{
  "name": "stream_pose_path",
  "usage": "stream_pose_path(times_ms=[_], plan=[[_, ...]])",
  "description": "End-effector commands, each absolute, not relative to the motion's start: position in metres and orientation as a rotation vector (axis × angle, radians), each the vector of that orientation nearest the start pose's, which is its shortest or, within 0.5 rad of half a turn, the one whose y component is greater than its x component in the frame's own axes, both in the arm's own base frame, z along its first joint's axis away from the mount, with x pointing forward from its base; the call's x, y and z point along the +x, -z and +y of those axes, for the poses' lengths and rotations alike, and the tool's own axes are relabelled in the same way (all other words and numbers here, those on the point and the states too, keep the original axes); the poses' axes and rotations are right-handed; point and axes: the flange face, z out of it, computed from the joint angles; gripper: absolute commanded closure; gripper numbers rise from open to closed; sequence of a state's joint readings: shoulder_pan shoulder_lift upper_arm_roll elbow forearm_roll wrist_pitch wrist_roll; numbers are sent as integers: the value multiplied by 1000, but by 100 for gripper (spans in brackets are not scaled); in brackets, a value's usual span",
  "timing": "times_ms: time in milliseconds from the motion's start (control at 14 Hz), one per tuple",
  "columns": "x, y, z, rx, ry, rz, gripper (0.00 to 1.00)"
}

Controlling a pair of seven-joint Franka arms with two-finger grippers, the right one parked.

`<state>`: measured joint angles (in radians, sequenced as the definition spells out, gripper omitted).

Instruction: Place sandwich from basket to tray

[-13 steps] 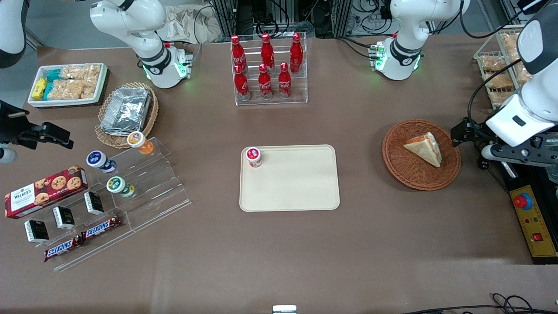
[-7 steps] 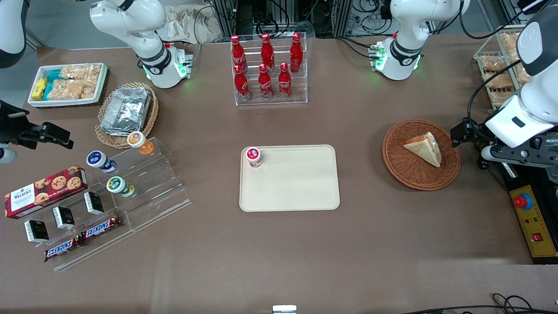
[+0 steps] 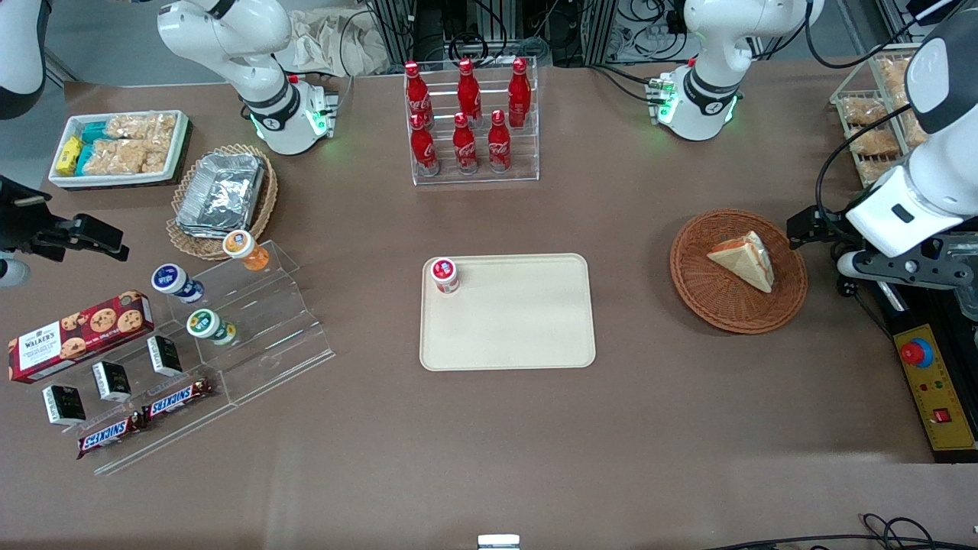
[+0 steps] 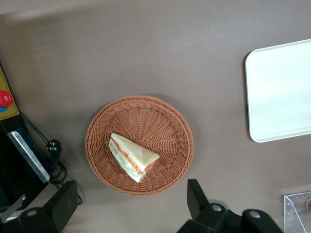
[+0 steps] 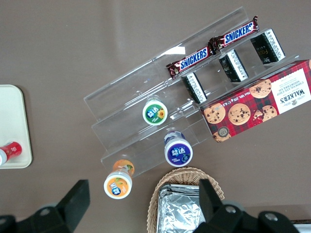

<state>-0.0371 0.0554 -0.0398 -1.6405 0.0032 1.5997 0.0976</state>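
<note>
The sandwich's cut sides slope together to a pointed corner (image 3: 711, 255), so the left gripper should grab the sandwich next across its two flat bread sides.
The sandwich (image 3: 745, 260) (image 4: 132, 156), a clear-wrapped wedge of white bread with red and green filling, lies in the round reddish-brown wicker basket (image 3: 718, 305) (image 4: 167, 126) toward the working arm's end of the table. The beige tray (image 3: 519, 328) (image 4: 279, 97) lies flat at the table's middle. My left gripper (image 3: 819, 238) (image 4: 130, 188) hangs open well above the table, beside the basket's edge. Its fingers are spread wide with nothing between them.
A small red-lidded jar (image 3: 444, 274) stands on one corner of the tray. A rack of red bottles (image 3: 470, 122) stands farther from the camera than the tray. A yellow control box (image 3: 936, 389) and a cable plug (image 4: 53, 146) lie beside the basket.
The left arm has shifted slightly toward the basket. The sandwich, basket and tray have not moved.
</note>
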Motion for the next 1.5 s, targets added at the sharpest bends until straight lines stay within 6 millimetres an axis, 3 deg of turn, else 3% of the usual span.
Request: stream_pose_path(times_ms=[0, 429, 714, 929, 1429], plan=[[548, -572, -41, -3119, -171, 269, 0], [497, -548, -43, -3112, -134, 52, 0], [453, -499, -36, -3090, -63, -218, 0], [445, -467, -35, -3042, -103, -514, 0], [435, -355, -23, -2894, -67, -1100, 0]])
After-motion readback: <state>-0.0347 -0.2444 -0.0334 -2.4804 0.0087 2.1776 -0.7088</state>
